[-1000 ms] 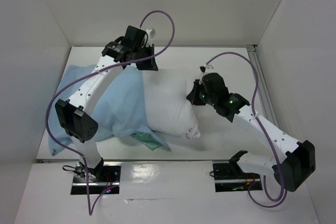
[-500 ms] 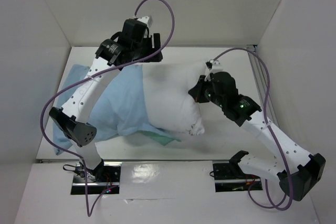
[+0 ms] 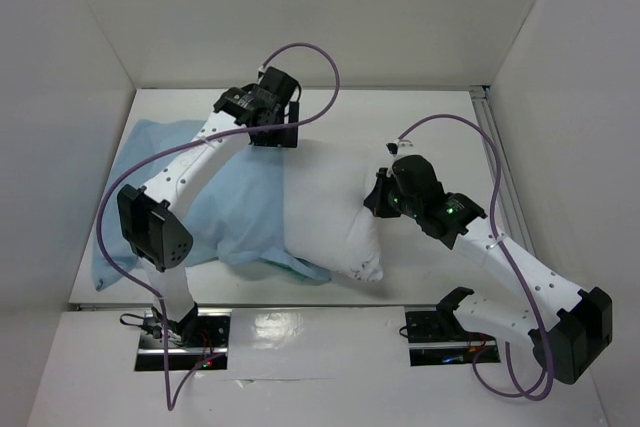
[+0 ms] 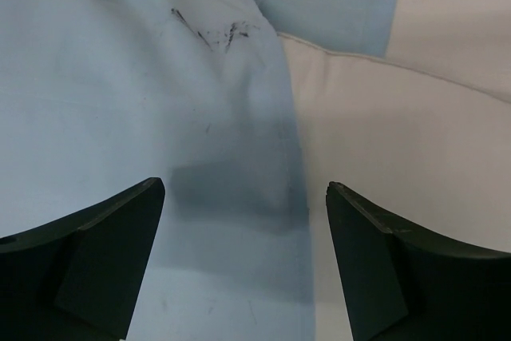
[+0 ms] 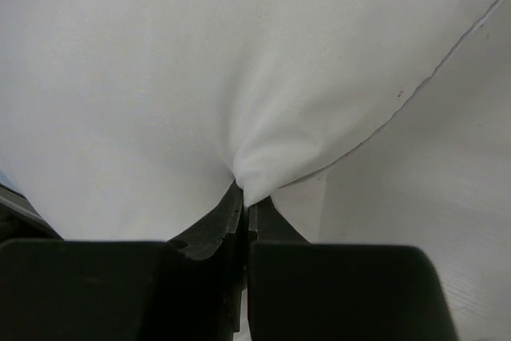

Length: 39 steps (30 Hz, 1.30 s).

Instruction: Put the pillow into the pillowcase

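The shadow of my left gripper's fingers shows on the cloth below them, so the gripper should move about 3 cm to the left and come down about 2 cm first, then close on the pillowcase edge.
The white pillow (image 3: 335, 207) lies across the middle of the table, its left part inside the light blue pillowcase (image 3: 225, 202). A sea-green strip (image 3: 300, 269) of the case shows at the near edge. My left gripper (image 3: 275, 134) hangs open over the case's mouth edge at the far side. In the left wrist view, the left gripper (image 4: 243, 197) has the blue pillowcase (image 4: 144, 117) and the bare pillow (image 4: 415, 141) below it and nothing between its fingers. My right gripper (image 3: 378, 192) is shut on a pinch of fabric at the pillow's right end, seen close up as the gripper (image 5: 247, 197) on the pillow (image 5: 200, 69).
White walls enclose the table on the left, back and right. A metal rail (image 3: 492, 147) runs along the right edge. Purple cables (image 3: 310, 52) loop above both arms. The arm bases (image 3: 185, 332) sit at the near edge.
My left gripper opened and let go of the pillowcase edge, rose, then came back down over that edge. The right gripper kept its hold on the pillow's end.
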Tool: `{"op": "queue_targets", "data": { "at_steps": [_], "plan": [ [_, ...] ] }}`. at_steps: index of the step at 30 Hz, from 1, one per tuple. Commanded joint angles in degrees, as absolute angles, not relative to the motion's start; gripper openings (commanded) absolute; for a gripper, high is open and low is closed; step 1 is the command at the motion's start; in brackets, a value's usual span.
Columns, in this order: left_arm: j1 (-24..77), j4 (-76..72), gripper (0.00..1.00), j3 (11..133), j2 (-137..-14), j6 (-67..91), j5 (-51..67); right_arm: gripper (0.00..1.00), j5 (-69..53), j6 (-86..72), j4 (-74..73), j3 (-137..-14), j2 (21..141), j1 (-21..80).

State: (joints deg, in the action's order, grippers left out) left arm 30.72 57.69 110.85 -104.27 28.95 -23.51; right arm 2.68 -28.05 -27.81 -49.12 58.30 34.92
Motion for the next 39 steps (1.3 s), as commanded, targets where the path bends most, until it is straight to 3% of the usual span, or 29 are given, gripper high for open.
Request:
{"op": "queue_targets", "data": {
  "at_steps": [1,6,7,14,19,25,28,33,37,39],
  "plan": [
    [30.8,58.5,0.95,108.6,-104.9,30.1,-23.6,0.00,4.6,-27.4,-24.7,-51.2,56.2,35.4],
    [30.2,57.0,0.86,106.9,-105.5,30.1,-23.6,0.00,4.6,-27.4,-24.7,-51.2,56.9,35.4],
    [30.1,57.0,0.75,106.9,-105.6,30.1,-25.2,0.00,4.6,-27.4,-24.7,-51.2,56.9,35.4],
    [26.0,57.9,0.26,108.7,-103.7,30.7,-26.4,0.00,5.1,-27.4,-24.7,-51.2,56.9,35.4],
    [24.9,56.7,0.00,109.2,-103.1,28.7,-22.5,0.00,5.1,-27.4,-24.2,-51.2,57.4,35.4],
    [26.4,52.2,0.00,108.6,-102.1,25.1,-10.1,0.00,4.0,-27.4,-23.0,-51.2,57.9,35.4],
    [29.1,46.5,0.00,107.4,-99.5,24.0,1.5,0.00,2.7,-27.4,-19.7,-51.8,59.2,35.4],
    [29.7,35.6,0.00,107.9,-96.9,31.3,32.9,0.00,-1.8,-26.4,-16.7,-61.2,62.3,35.4],
    [35.8,33.7,0.00,117.8,-97.7,35.4,37.3,0.00,-2.5,-24.6,-16.2,-73.0,62.4,35.4],
    [38.6,31.5,0.00,119.9,-98.4,38.0,37.8,0.00,-2.5,-24.6,-14.9,-73.0,61.4,35.4]
  ]
}}
